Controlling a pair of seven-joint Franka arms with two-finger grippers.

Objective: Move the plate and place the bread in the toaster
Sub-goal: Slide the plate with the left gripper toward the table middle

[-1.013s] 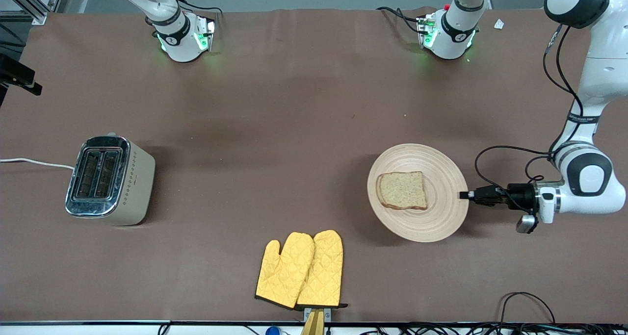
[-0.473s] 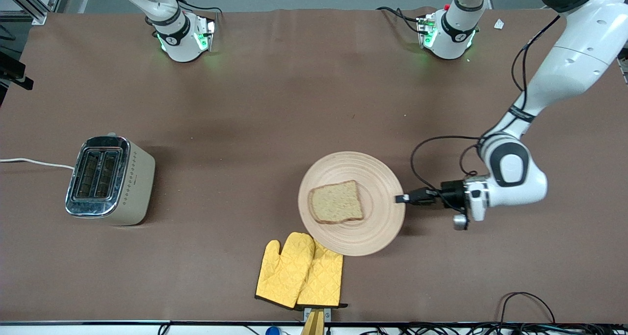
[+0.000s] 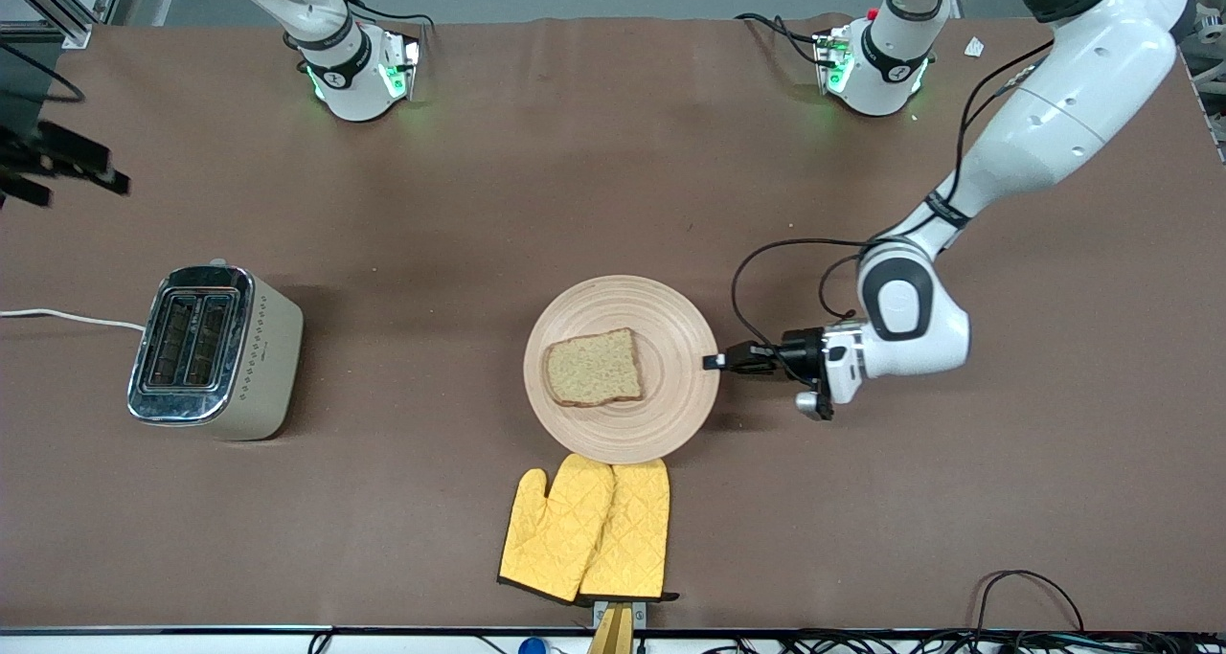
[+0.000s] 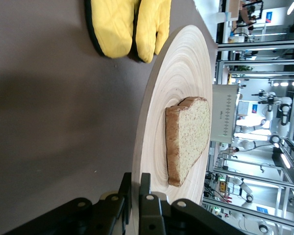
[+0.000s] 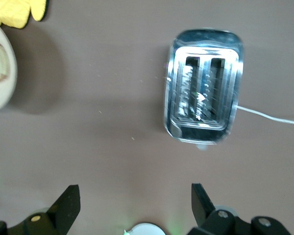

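Observation:
The plate hangs above the table and overlaps the tips of the yellow mitts in the front view, so it's too early to let go. My left gripper should first move the round plate (image 3: 670, 391) about 8 cm toward the toaster and lower it about 5 cm.
The round pale wooden plate (image 3: 670, 391) is at the table's middle, with the bread (image 3: 592, 368) lying flat on it. My left gripper (image 3: 714, 361) is shut on the plate's rim at the edge toward the left arm's end. In the left wrist view the two black fingers (image 4: 145, 183) pinch the rim of the plate (image 4: 171, 73), with the bread (image 4: 188, 137) a short way past them. The cream toaster (image 3: 211, 348) stands toward the right arm's end, slots up and empty. My right gripper (image 5: 134, 193) hangs open and empty high over the table beside the toaster (image 5: 204, 93).
A pair of yellow oven mitts (image 3: 586, 528) lies nearer the front camera than the plate, their tips at its edge. The toaster's white cord (image 3: 67, 317) runs off the right arm's end of the table. Cables lie along the front edge.
My left gripper has carried the plate with the bread from the left arm's end to the table's middle, passing over the mitts' tips. The right gripper has shifted a little.

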